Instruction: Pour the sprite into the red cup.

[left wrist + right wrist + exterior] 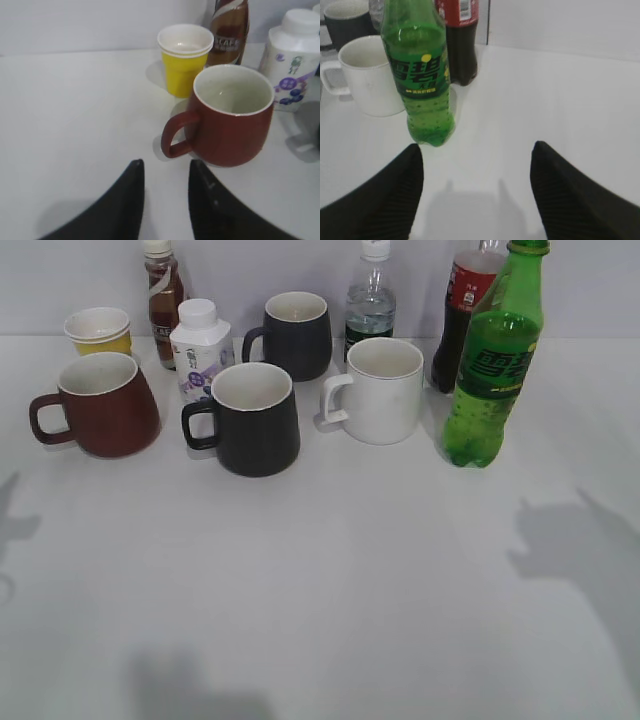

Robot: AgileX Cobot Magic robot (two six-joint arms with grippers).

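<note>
My left gripper grabs the cup by its handle [50,419] next, which sticks out slim, since the red cup's body [115,415] is round and wide.
The sprite [495,370], a tall green bottle with a green label, stands upright at the right of the table. It also shows in the right wrist view [420,75], ahead and left of my open, empty right gripper [476,150]. The red cup [105,405] stands at the far left, handle to the left, empty. In the left wrist view the red cup [232,120] sits just ahead and right of my open, empty left gripper [166,167], whose right finger points near the handle. Neither gripper shows in the exterior view.
A yellow paper cup [100,332], brown bottle [163,295] and white milk bottle [200,350] stand behind the red cup. Two black mugs [255,420] [297,335], a white mug [380,390], a clear bottle [371,300] and a cola bottle [462,310] stand nearby.
</note>
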